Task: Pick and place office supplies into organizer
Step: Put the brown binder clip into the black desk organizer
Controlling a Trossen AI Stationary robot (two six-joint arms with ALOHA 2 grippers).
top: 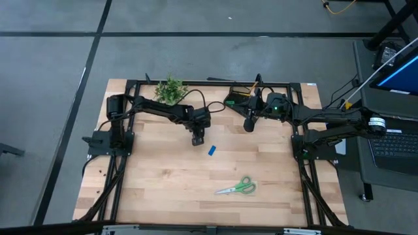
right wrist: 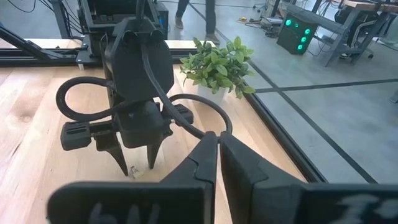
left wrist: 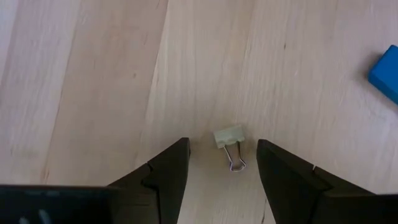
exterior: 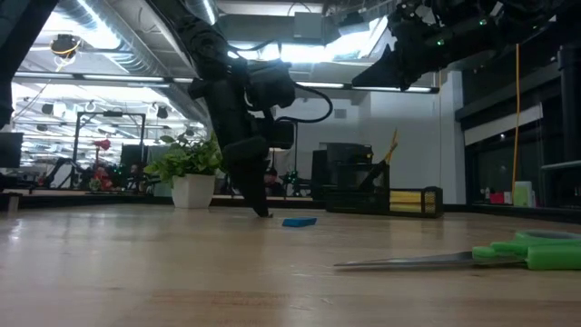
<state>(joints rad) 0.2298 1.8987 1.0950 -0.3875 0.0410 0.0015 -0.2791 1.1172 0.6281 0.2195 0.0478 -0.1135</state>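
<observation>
The binder clip will go to the organizer with the binder clip's wire handle (left wrist: 236, 157) free, so next I should grip the clip by its pale-green body (left wrist: 229, 135) with my left gripper.
My left gripper (top: 198, 138) points down at the table's middle, open. Its fingertips (left wrist: 222, 144) stand on either side of a small pale-green binder clip (left wrist: 227, 137) that lies flat on the wood; they do not touch it. A blue eraser (top: 212, 151) lies just right of it. The green-handled scissors (top: 238, 188) lie nearer the near edge. The black organizer (top: 237, 99) stands at the far edge with a pencil (exterior: 392, 145) upright in it and a yellow pad (exterior: 408, 202) beside it. My right gripper (top: 249, 125) hangs shut and raised, just near of the organizer.
A green potted plant (top: 171, 89) in a white pot stands at the far edge, left of the organizer. A black frame (top: 196, 83) runs round the table. The wood between the scissors and the near edge is bare. The right wrist view shows my left gripper (right wrist: 134, 163) from across the table.
</observation>
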